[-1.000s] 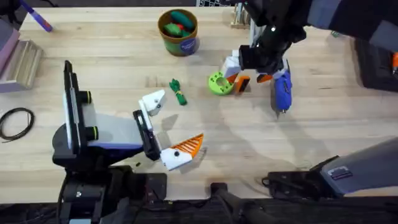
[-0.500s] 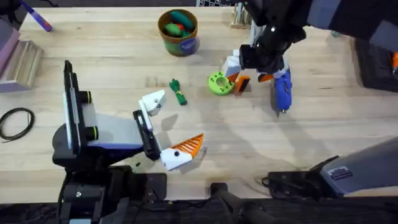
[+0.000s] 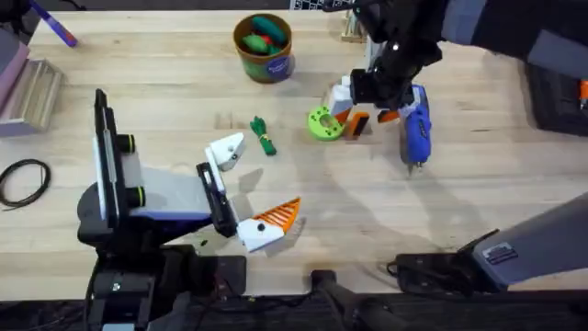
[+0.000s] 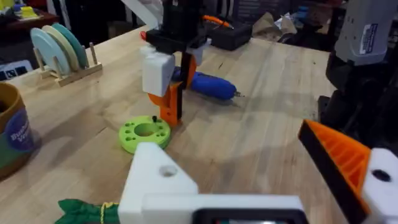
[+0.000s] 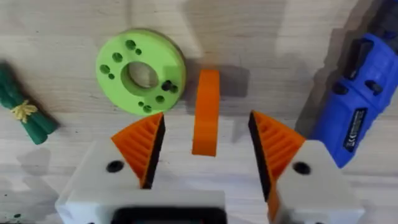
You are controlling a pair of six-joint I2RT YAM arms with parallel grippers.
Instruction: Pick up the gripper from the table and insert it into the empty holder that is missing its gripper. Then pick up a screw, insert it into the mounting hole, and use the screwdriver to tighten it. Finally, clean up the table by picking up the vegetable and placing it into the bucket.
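Note:
The right gripper grabs the small orange fingertip by its long sides next, to fill the white holder (image 3: pixel 227 150) that is missing its fingertip.
The small orange-and-black fingertip (image 3: pixel 356 122) lies on the table beside a green disc (image 3: pixel 323 122). My right gripper (image 3: pixel 365 108) stands open right over it. In the right wrist view the orange fingertip (image 5: pixel 206 112) lies between the orange pads (image 5: pixel 143 146), apart from both. A dark screw (image 5: pixel 166 87) stands in the disc (image 5: pixel 142 79). The blue screwdriver (image 3: pixel 417 133) lies just right of the fingertip. The green vegetable (image 3: pixel 264 136) lies left of the disc, the brown bucket (image 3: pixel 264 46) at the back. My left gripper (image 3: pixel 257 184) hangs open near the front, holding nothing. I can make out the bare white holder on my left gripper.
A rack of plates (image 4: pixel 59 53) stands at the table's far edge behind the right arm. A black cable loop (image 3: pixel 23 179) lies at the left edge, a purple pen (image 3: pixel 55 28) at the far left corner. Bare wood spreads across the front right.
The right arm has shifted slightly left and away over the orange fingertip. The left arm and all objects have stayed put.

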